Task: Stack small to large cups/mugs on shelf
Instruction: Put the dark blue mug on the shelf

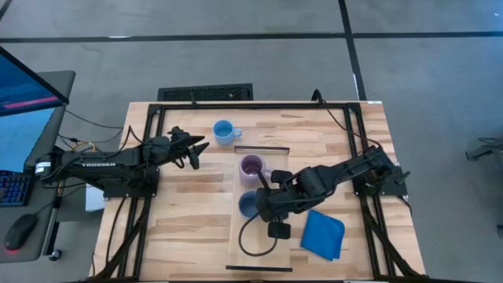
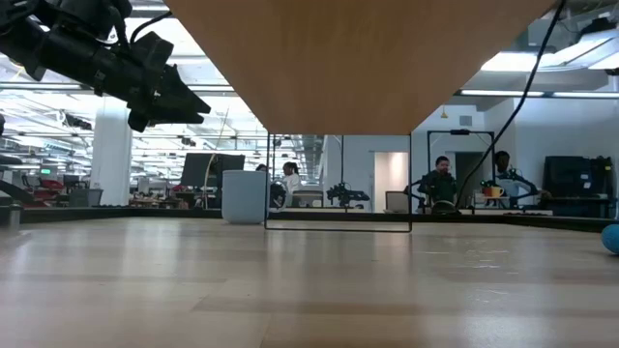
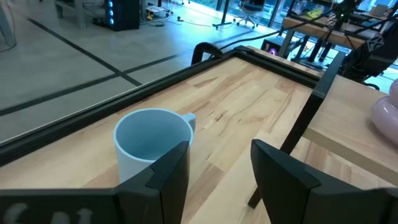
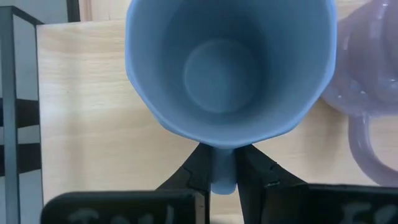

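The grey-blue mug (image 1: 248, 205) is upright on the pale shelf board (image 1: 240, 244) next to the purple mug and would stay standing, so my right gripper should open now.
The grey-blue mug (image 1: 248, 205) stands upright over the shelf (image 1: 279, 157), a pale board raised on a thin dark frame. My right gripper (image 1: 264, 201) is shut on it. The pale purple mug (image 1: 251, 166) stands on the shelf just beyond it and also shows in the right wrist view (image 4: 367, 93). The bright light blue mug (image 1: 226, 131) stands on the table, left of the shelf's far end. My left gripper (image 1: 200, 148) is open and hangs in the air just short of that mug (image 3: 152, 143), touching nothing. My right gripper pinches the grey-blue mug's handle (image 4: 222, 163) between its two fingers, on the side toward the table's right. The fingers come slanting down from the right. The mug is upright, mouth up; whether its base rests on the shelf I cannot tell.
A folded blue cloth (image 1: 323, 234) lies on the table right of the shelf's near end. A small black part of my right arm with a looped cable (image 1: 250, 245) hangs over the shelf's near part. From table height the shelf (image 2: 358, 58) shows overhead. People stand in the room behind.
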You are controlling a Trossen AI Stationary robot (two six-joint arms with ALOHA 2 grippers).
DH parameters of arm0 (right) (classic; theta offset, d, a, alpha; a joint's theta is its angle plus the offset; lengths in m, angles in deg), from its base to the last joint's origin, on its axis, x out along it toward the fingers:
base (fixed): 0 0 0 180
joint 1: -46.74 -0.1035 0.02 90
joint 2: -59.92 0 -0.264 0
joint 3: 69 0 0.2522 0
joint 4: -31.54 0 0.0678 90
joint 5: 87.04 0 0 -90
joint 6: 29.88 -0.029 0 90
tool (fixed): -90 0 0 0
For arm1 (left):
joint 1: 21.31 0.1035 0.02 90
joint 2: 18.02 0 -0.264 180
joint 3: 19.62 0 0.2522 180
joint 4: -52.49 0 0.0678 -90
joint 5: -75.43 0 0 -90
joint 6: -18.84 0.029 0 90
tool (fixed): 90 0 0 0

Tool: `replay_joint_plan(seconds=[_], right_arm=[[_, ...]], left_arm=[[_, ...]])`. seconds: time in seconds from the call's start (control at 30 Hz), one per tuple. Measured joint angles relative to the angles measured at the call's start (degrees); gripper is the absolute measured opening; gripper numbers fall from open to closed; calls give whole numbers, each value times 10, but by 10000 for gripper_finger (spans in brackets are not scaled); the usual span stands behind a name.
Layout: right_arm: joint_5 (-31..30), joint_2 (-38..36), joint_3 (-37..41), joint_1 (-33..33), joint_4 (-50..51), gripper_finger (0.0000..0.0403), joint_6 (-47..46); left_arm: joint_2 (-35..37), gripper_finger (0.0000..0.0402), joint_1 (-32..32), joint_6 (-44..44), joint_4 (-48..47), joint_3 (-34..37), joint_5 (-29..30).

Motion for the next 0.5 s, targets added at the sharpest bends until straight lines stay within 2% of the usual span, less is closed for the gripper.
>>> replay_joint_plan(seconds=[0.5], right_arm=[[39,3,-6,18,1,59,0]], left_arm=[[0,162,0,14,0,0,-5]])
